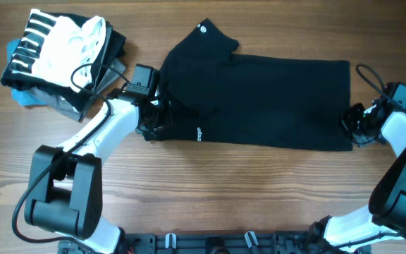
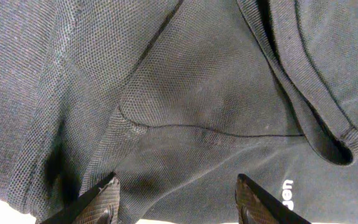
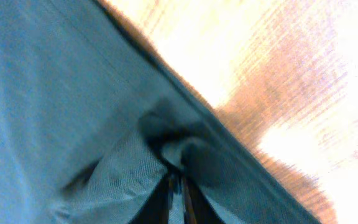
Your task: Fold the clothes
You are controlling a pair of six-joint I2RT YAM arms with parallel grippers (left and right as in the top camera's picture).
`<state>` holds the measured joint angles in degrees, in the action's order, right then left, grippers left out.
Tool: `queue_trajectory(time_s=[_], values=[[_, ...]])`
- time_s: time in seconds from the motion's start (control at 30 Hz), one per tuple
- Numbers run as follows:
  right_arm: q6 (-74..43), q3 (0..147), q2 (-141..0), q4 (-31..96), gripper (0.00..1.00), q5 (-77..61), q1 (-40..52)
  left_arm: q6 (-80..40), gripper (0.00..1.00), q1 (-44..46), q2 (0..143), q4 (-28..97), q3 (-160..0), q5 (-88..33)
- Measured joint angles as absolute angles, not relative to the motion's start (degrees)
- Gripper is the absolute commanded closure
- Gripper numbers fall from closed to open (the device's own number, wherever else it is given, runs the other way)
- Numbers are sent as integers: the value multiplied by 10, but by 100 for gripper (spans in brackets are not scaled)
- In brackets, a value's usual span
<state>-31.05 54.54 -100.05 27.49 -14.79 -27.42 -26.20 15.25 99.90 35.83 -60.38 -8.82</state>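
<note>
The left gripper grabs the black T-shirt's collar end near the small white print [image 1: 198,133] next, opposite the pinched hem, to fold the shirt lengthwise.
The black T-shirt [image 1: 259,99] lies folded lengthwise across the table, collar end at the left, hem at the right, small white print [image 1: 198,133] near its front edge. My left gripper [image 1: 154,121] is open over the shirt's left end; in the left wrist view its fingers [image 2: 176,199] straddle the dark fabric [image 2: 197,93] near the print [image 2: 286,193]. My right gripper [image 1: 349,121] is at the hem on the right edge. In the right wrist view its fingers [image 3: 176,190] are shut on a pinched fold of the shirt [image 3: 73,93].
A pile of other garments sits at the back left: a white one with black stripes [image 1: 55,42] on top of grey and blue folded ones [image 1: 30,95]. Bare wooden table [image 1: 224,190] runs along the front.
</note>
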Motion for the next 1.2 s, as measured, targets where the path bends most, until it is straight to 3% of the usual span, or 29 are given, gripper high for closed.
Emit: queue_trajectory(time_s=[0.03,0.07,0.1,0.13,0.27,0.4,0.5,0.6,0.83,0.97,1.13,1.2], values=[[-311,550,-1001,270,95,-164,-275,-262,40,152,1000,359,-604,-88],[-310,563,-1001,270,74,-189,-276,-262,40,152,1000,359,-604,-88],[-308,576,-1001,267,39,-207,-276,-262,40,152,1000,358,-604,-88],[-304,592,-1001,256,35,-236,-276,-255,40,152,1001,359,-604,-88],[-284,612,-988,231,37,-298,-276,-236,40,152,1002,385,-611,-89],[-225,707,-921,349,34,-321,-276,-171,26,152,1012,507,-822,-86],[-179,818,-875,431,32,-322,-268,-140,25,152,1001,410,-975,-71],[-164,842,-862,455,30,-319,-254,-129,25,152,1017,319,-989,-67],[-161,841,-917,525,30,-293,-233,-118,20,152,1313,159,-1007,-89],[-161,841,-924,535,30,-286,-233,-116,21,152,1351,83,-1020,-92],[-161,841,-926,545,30,-284,-233,-115,29,153,1413,3,-1033,-93],[-161,841,-926,552,29,-284,-233,-111,38,153,1425,-13,-1035,-93]])
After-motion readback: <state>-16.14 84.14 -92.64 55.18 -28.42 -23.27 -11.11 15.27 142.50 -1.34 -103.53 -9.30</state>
